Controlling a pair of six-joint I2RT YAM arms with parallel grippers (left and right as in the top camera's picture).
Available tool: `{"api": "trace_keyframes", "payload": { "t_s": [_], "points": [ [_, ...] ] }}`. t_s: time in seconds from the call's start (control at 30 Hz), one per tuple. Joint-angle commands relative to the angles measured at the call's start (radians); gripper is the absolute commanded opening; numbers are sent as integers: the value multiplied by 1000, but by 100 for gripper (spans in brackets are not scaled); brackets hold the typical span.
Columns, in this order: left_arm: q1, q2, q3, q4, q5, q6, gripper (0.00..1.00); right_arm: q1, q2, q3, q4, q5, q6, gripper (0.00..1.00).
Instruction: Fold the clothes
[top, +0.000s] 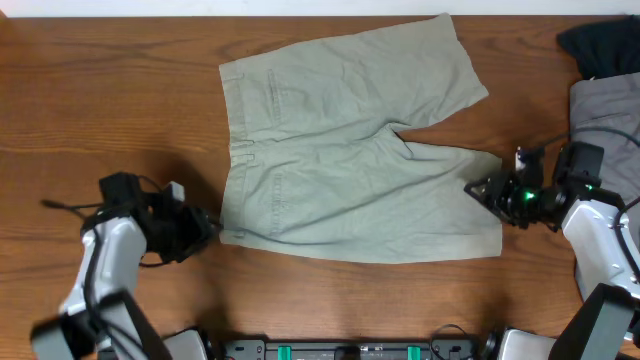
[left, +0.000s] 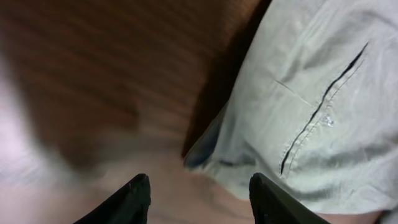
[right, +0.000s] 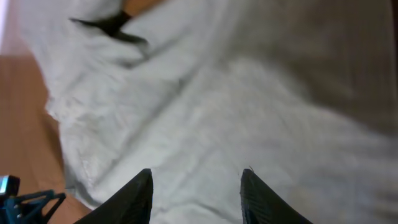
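The khaki-green shorts (top: 350, 150) next need to be picked up by my left gripper at the near corner of the waistband, so the near leg can be folded over the far one.
The khaki-green shorts (top: 350, 150) lie flat on the wooden table, waistband to the left, legs to the right. My left gripper (top: 208, 228) is open just left of the waistband's near corner. In the left wrist view (left: 199, 190) its fingers sit above bare wood, with the waistband corner and a stitched pocket (left: 311, 112) ahead to the right. My right gripper (top: 478, 190) is open at the hem of the near leg. In the right wrist view (right: 196, 186) its fingers hover over the pale fabric (right: 249, 106), holding nothing.
A grey garment (top: 605, 125) and a black garment (top: 598, 45) lie at the table's far right, close behind the right arm. The table's front edge with the arm bases runs along the bottom.
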Motion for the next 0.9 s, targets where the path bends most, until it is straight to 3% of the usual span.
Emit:
{"api": "trace_keyframes", "payload": {
  "t_s": [0.0,0.23,0.47,0.6,0.77,0.87],
  "points": [
    [-56,85,-9,38,74,13,54,-4,-9,-2,-34,40,-1,44],
    [-145,193,-9,119,37,-83,51,-2,-9,-2,-147,44,-35,44],
    [-150,195,-8,127,2,-86,7,6,-9,-3,-252,114,-96,46],
    [-150,195,-7,117,-34,-86,6,33,-9,-3,-309,134,-116,47],
    [-150,194,-6,124,-42,-101,6,71,-6,-10,-340,174,-128,55],
    [-150,194,-2,124,-39,-105,6,86,2,-26,-333,272,-63,56]
  ]
}}
